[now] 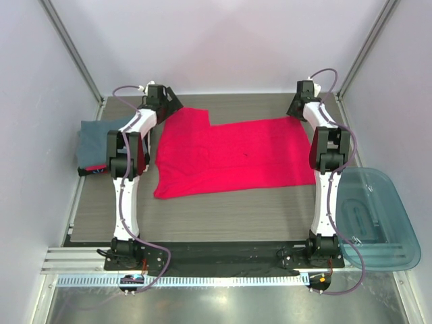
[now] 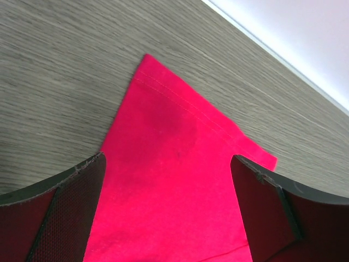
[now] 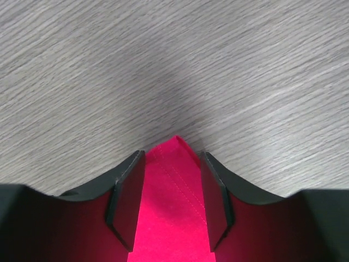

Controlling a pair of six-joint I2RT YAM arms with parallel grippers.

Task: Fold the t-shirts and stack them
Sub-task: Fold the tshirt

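My left gripper is to pinch the red-pink t-shirt's far sleeve corner [image 1: 180,112] [image 2: 149,70] next, matching my right gripper's far hemmed corner, to fold that edge of the t-shirt over.
A bright red-pink t-shirt [image 1: 229,155] lies spread flat on the wood-grain table [image 1: 223,216]. My left gripper [image 1: 169,102] hovers over its far left sleeve corner. In the left wrist view the left gripper [image 2: 168,164] is open wide, with the sleeve [image 2: 163,125] lying flat below the fingers. My right gripper [image 1: 298,108] is at the shirt's far right corner. In the right wrist view the right gripper [image 3: 172,164] has its jaws narrowed but still apart, either side of the hemmed corner [image 3: 170,229]. A folded slate blue-grey t-shirt [image 1: 101,137] lies at the table's left edge on top of red and dark cloth [image 1: 94,169].
A translucent teal plastic tub [image 1: 375,217] stands off the table's right side beside the right arm. White walls and metal posts close in the back and sides. A black rail [image 1: 223,253] with both arm bases runs along the near edge.
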